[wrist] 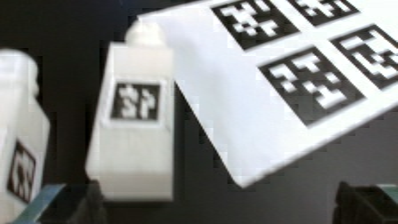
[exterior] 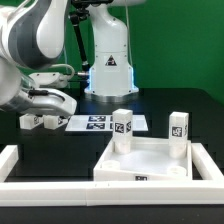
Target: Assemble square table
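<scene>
My gripper's fingers are above the tagged leg, its end beside one finger, so closing now would miss. Moving about 4 cm across, over the leg, and lowering about 2 cm should come first.
The square table slab lies recessed face up at the exterior view's right. Two white tagged legs stand upright in its far corners. Two more leg blocks lie on the black table at the left. My gripper hovers just above them, open and empty. In the wrist view one lying leg shows its tag, and the second leg sits at the picture's edge. My dark fingertips stand wide apart around my gripper's centre; the tagged leg's end is near one finger.
The marker board lies flat between the loose legs and the slab, and it also shows in the wrist view. A low white border wall runs along the front and left. The robot base stands behind.
</scene>
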